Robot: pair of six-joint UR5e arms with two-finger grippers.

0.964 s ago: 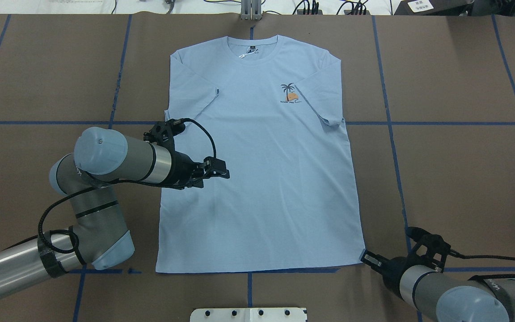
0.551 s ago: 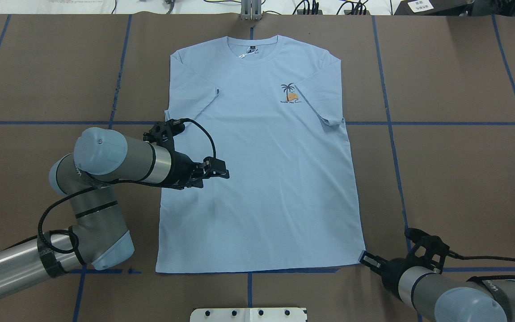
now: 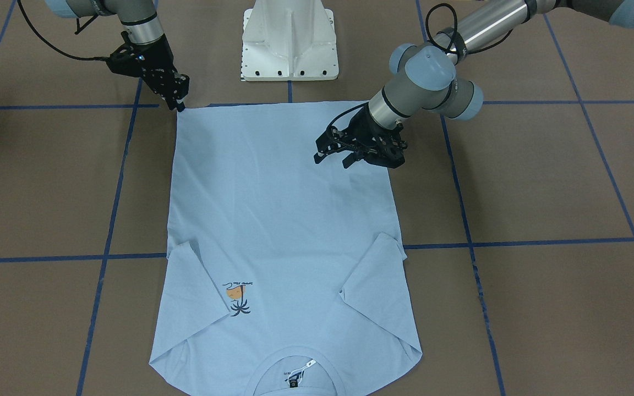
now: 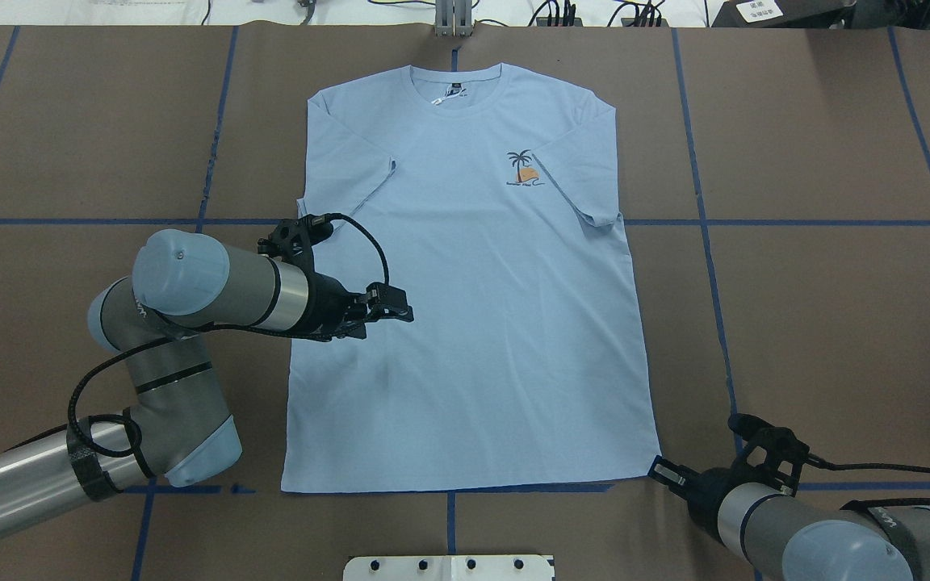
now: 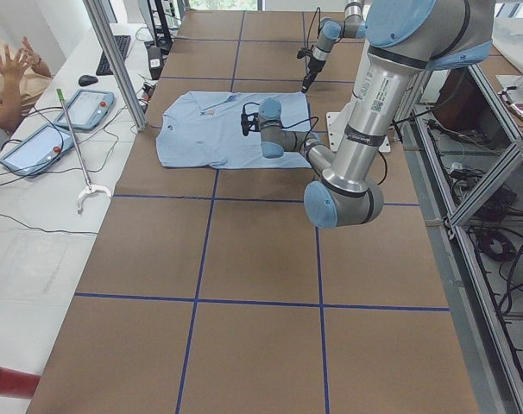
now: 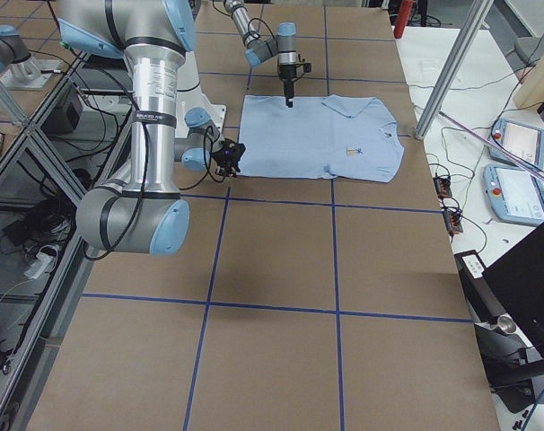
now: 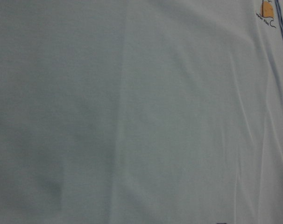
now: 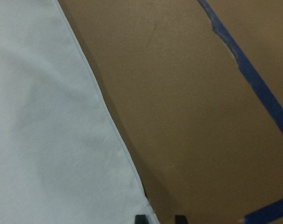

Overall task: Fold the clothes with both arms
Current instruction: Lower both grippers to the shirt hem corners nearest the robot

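The left gripper grabs the corner of the shirt's hem next, where free edges meet, since the shirt's middle [image 3: 282,211] lies flat on the tabletop.
The light blue T-shirt [image 4: 465,323] lies flat and face up on the brown table, both sleeves folded inward, its collar at the far side. Its palm-tree print [image 4: 523,169] shows on the chest. My left gripper [image 4: 404,311] hovers open over the shirt's left mid-body; the front-facing view shows its fingers spread [image 3: 332,160], and its wrist view is filled with cloth [image 7: 132,112]. My right gripper [image 4: 660,471] sits low at the shirt's near right hem corner [image 3: 180,106]. In the right wrist view its fingertips [image 8: 140,218] stand a little apart, with the corner [image 8: 148,207] between them.
The white pedestal base [image 3: 289,44] stands at the near table edge, just behind the hem. Blue tape lines [image 4: 699,222] cross the brown table. A metal post [image 4: 453,20] stands beyond the collar. Tablets and an operator's hands [image 5: 15,60] are off the far side.
My right gripper has crept slightly toward the near edge at the hem corner, and the corner now lies flatter. The left arm has not moved.
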